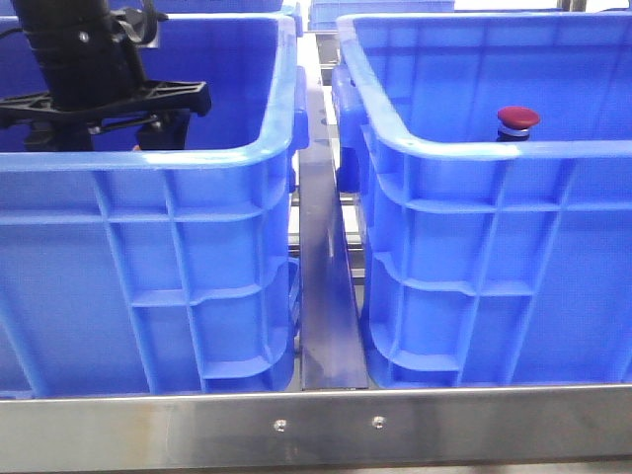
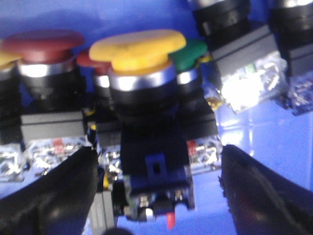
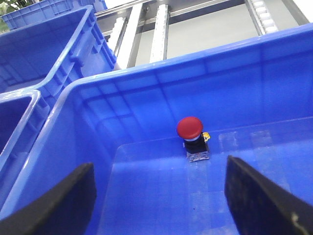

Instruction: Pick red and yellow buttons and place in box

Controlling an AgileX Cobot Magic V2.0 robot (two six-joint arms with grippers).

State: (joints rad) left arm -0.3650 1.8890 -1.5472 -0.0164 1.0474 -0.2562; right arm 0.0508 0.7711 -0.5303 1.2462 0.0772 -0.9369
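Observation:
My left gripper should close on the yellow button's dark base [image 2: 155, 169], because the gripper's fingers are on both sides of the base.
In the left wrist view my left gripper [image 2: 157, 152] is open. Its black fingers [image 2: 54, 196] stand on either side of the dark base of a yellow button [image 2: 139, 49] without touching it. A dark red button [image 2: 43, 41] stands just beside the yellow one. In the front view the left arm [image 1: 84, 69] reaches down into the left crate [image 1: 148, 163], whose wall hides the gripper. One red button [image 1: 516, 120] stands upright on the floor of the box [image 1: 513, 153] on the right. My right gripper [image 3: 159, 164] is open and empty above that floor, short of the red button [image 3: 190, 127].
Several more push buttons crowd around the yellow one in the left crate, among them a green cap [image 2: 191, 51] and black-collared ones [image 2: 230, 29]. A steel rail [image 1: 324, 247] runs between the two crates. Another blue crate [image 3: 44, 44] lies beyond them.

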